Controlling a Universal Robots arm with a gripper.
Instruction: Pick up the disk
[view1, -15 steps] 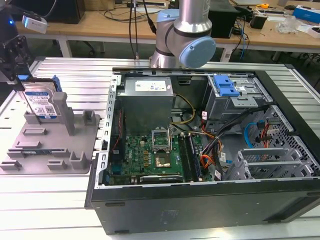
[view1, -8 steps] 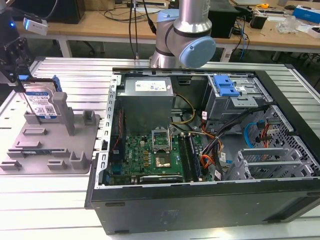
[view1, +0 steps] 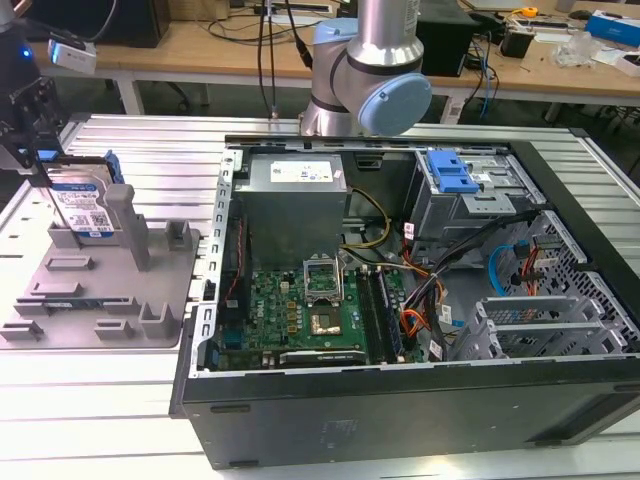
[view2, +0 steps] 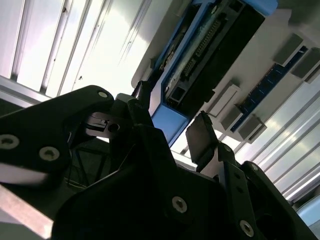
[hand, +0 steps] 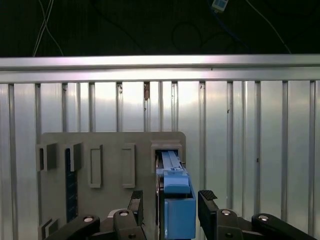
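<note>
My gripper closes on the disk's blue side bar (view1: 48, 156) next. My fingertips reach down on either side of the bar, so closing now would catch it.
The disk (view1: 82, 207) stands on edge in a slot at the back of the gray plastic fixture (view1: 100, 290), at the exterior view's left. Its blue-and-white label faces the camera there. My gripper (view1: 38, 172) hangs just above its left end. In the first wrist view the disk's blue side rail (hand: 177, 202) lies between the two black fingers (hand: 136, 200), with a visible gap on one side. The second wrist view has the disk's dark connector edge (view2: 210, 50) running away from the gripper (view2: 172, 117), whose jaws straddle the rail end. The gripper is open.
An open computer case (view1: 420, 300) fills the exterior view's middle and right, with a blue drive-bay bracket (view1: 450, 175) at its back. The arm's base (view1: 370, 70) rises behind the case. The fixture rests on a slatted aluminium table (view1: 90, 420) and carries several upright posts (view1: 135, 225).
</note>
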